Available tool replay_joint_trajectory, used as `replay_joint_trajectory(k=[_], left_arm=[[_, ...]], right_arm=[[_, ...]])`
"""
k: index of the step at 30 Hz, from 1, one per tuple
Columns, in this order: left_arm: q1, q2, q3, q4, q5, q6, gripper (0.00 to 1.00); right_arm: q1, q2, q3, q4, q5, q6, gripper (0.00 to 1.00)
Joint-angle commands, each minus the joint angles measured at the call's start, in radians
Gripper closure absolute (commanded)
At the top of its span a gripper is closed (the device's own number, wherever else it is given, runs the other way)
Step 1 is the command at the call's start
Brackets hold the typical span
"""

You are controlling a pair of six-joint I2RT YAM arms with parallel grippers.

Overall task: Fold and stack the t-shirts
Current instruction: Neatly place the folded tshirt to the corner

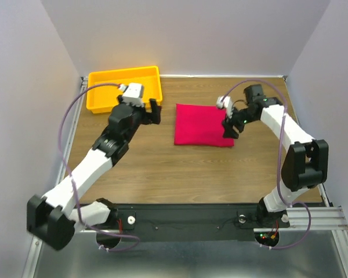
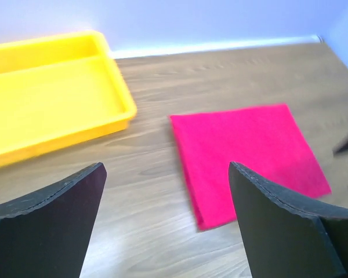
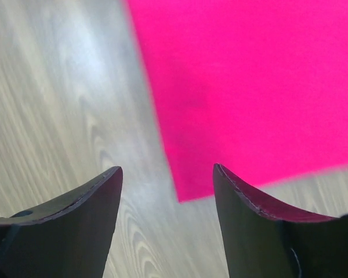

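The folded crimson-pink t-shirt will stay folded for stacking, as my right gripper will next grab it by its near edge (image 3: 185, 192) with the layers together.
A crimson-pink t-shirt (image 1: 203, 124) lies folded into a neat rectangle on the wooden table, a little right of centre. It also shows in the left wrist view (image 2: 252, 153) and in the right wrist view (image 3: 261, 87). My left gripper (image 1: 152, 111) is open and empty, above the table just left of the shirt and right of the yellow tray; in its own view (image 2: 167, 174) the jaws stand wide apart over bare wood. My right gripper (image 1: 230, 128) is open and empty at the shirt's right edge, its view (image 3: 167, 174) looking down on a shirt corner.
A yellow plastic tray (image 1: 124, 87) stands at the back left of the table, also in the left wrist view (image 2: 52, 92). Grey walls close the table at the back and both sides. A black rail runs along the near edge.
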Motion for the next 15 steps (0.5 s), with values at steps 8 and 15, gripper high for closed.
replay_joint_trajectory(k=[8, 15], left_arm=[[0.042, -0.397, -0.303, -0.089, -0.09, -0.187, 0.01], [0.043, -0.502, -0.353, -0.131, -0.101, -0.21, 0.01]], right_arm=[[0.416, 0.05, -0.079, 0.298, 0.541, 0.034, 0.3], [0.502, 0.151, -0.072, 0.361, 0.674, 0.062, 0.29]])
